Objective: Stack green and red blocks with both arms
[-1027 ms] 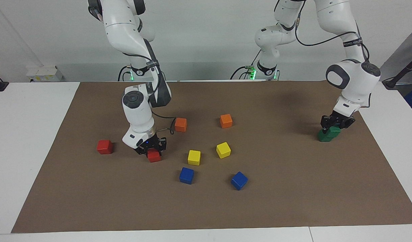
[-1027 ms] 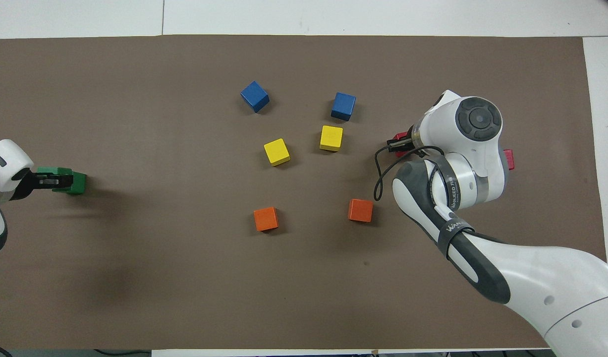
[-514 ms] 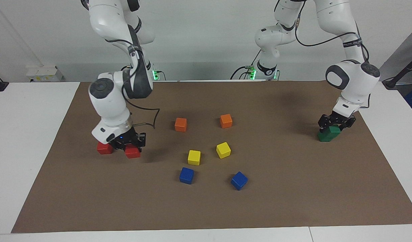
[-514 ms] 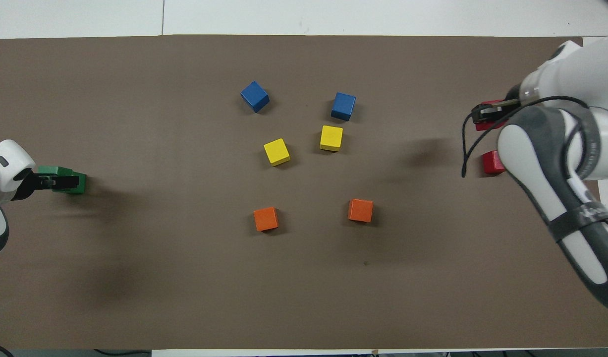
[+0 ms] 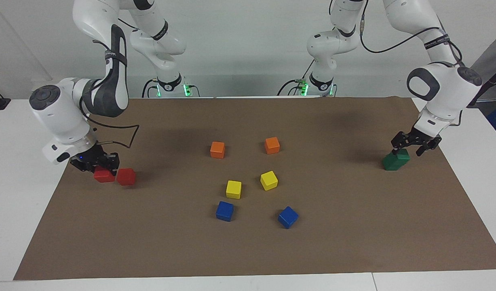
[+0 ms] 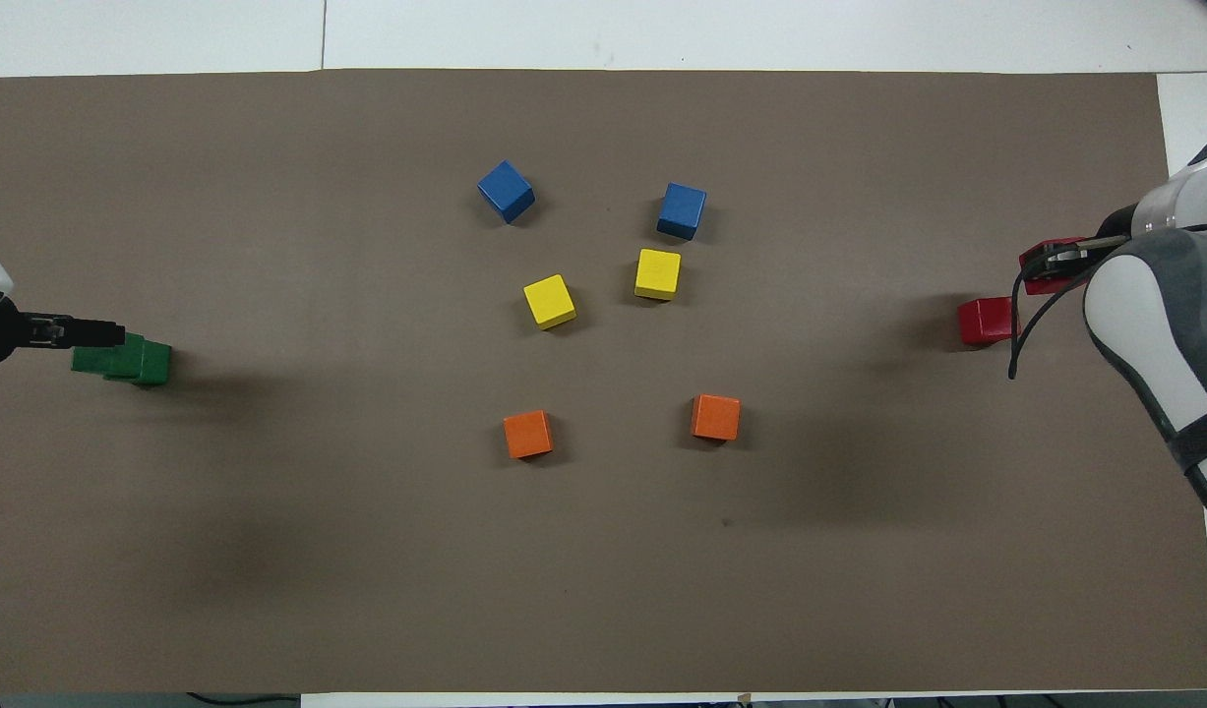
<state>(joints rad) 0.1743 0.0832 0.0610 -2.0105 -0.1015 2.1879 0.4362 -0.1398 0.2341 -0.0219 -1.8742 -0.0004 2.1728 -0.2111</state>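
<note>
The held red block should move about 4 cm across, over the lying red block, and about 5 cm down next with my right gripper. Its bottom is short of that block, so opening now would miss.
Two green blocks stand stacked (image 5: 395, 159) near the left arm's end of the brown mat; in the overhead view the stack (image 6: 126, 359) shows as two offset green tops. My left gripper (image 5: 413, 142) is open and empty just above the stack, and it also shows in the overhead view (image 6: 72, 332). My right gripper (image 5: 95, 163) is shut on a red block (image 5: 104, 175) and holds it low over the mat's edge at the right arm's end. The second red block (image 5: 126, 176) lies on the mat beside it. Both show in the overhead view: held block (image 6: 1046, 264), lying block (image 6: 987, 321).
In the middle of the mat (image 5: 353, 226) lie two orange cubes (image 5: 217, 149) (image 5: 272, 145), two yellow cubes (image 5: 233, 189) (image 5: 269, 180) and two blue cubes (image 5: 224, 211) (image 5: 288, 217). White table surrounds the mat.
My right gripper carried the red block from the middle of the mat toward the right arm's end, past the lying red block. My left gripper opened and rose off the green stack.
</note>
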